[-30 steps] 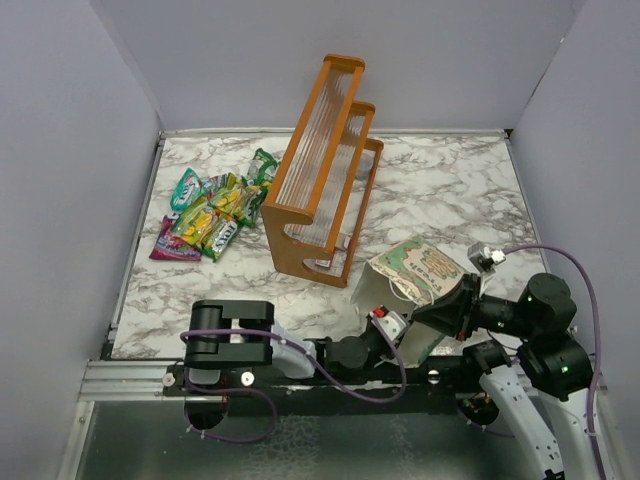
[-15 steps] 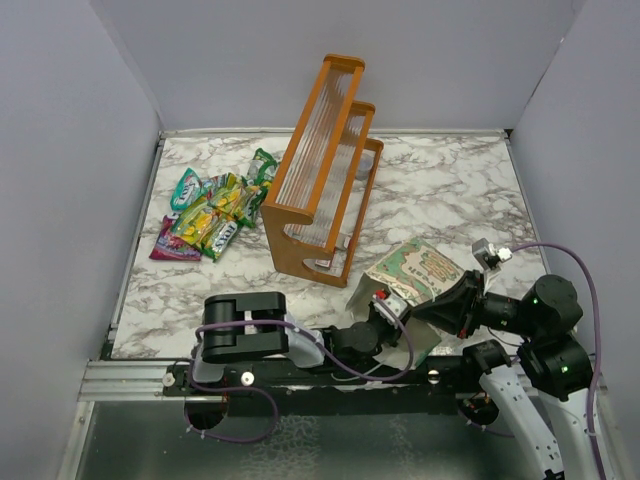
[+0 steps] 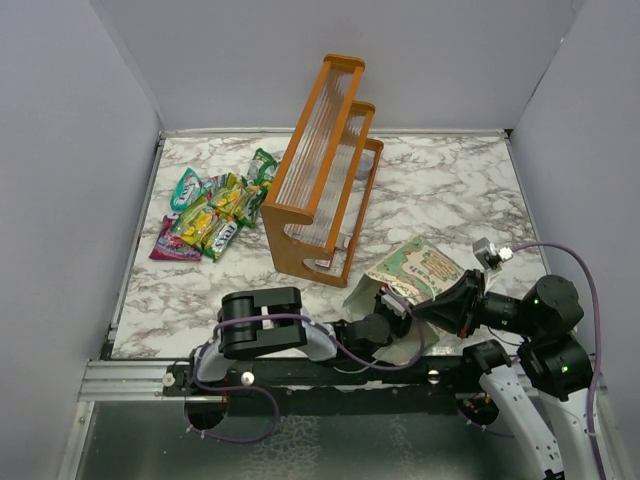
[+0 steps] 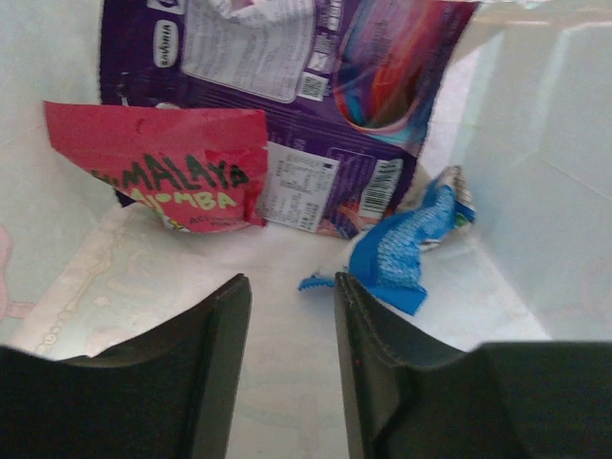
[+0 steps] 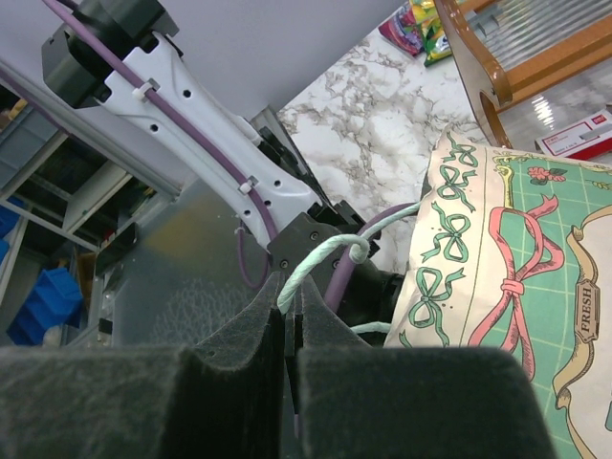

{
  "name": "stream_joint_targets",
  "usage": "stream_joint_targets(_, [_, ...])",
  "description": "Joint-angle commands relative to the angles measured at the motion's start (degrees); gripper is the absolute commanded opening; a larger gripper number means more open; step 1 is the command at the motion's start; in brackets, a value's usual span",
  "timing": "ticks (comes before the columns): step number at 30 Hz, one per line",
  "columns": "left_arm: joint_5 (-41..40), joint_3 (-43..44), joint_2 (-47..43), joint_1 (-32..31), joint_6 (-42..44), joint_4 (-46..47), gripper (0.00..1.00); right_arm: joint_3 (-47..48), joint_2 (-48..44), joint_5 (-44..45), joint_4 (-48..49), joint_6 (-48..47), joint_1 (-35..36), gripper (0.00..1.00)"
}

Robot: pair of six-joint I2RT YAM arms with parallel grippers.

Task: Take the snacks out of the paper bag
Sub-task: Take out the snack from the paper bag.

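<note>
Next, my left gripper grabs the red packet by its lettered edge (image 4: 196, 208) to take it out of the paper bag.
The mint-green paper bag (image 3: 420, 268) lies tipped at the front right, its mouth toward the arms. My left gripper (image 4: 292, 287) is open and empty inside the bag, over its cream floor. Ahead of it lie a red packet (image 4: 172, 167), a big purple packet (image 4: 287, 86) and a small blue packet (image 4: 406, 244) just beyond the right fingertip. My right gripper (image 5: 290, 296) is shut on the bag's cord handle (image 5: 330, 251), beside the bag's printed face (image 5: 516, 258). Several snacks (image 3: 210, 215) lie in a pile on the table at the far left.
The orange slatted rack (image 3: 325, 165) stands mid-table, just behind the bag; it also shows in the right wrist view (image 5: 535, 48). A small red and white box (image 5: 574, 143) lies at the rack's foot. The left arm's forearm (image 3: 330, 340) lies low along the near edge.
My left arm has pushed rightward, deeper into the bag's mouth. The bag has tilted and shifted slightly. My right gripper keeps its hold on the cord handle.
</note>
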Motion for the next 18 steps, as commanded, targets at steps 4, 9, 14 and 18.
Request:
stream_joint_targets(4, [-9.5,6.8,5.3,1.3,3.8,3.1,0.56,2.1,0.5,-1.2,1.5,0.5,0.1,0.02])
stream_joint_targets(9, [-14.8,11.6,11.8,2.1,9.6,11.0,0.64,2.7,1.2,-2.1,1.0,0.1,0.1,0.02])
stream_joint_targets(14, [-20.3,19.4,18.3,3.1,13.8,14.4,0.71,3.5,1.7,-2.1,0.8,0.0,0.1,0.02])
stream_joint_targets(18, [-21.5,21.7,22.0,3.9,19.6,24.1,0.62,4.1,1.7,-1.5,-0.3,0.0,0.1,0.02])
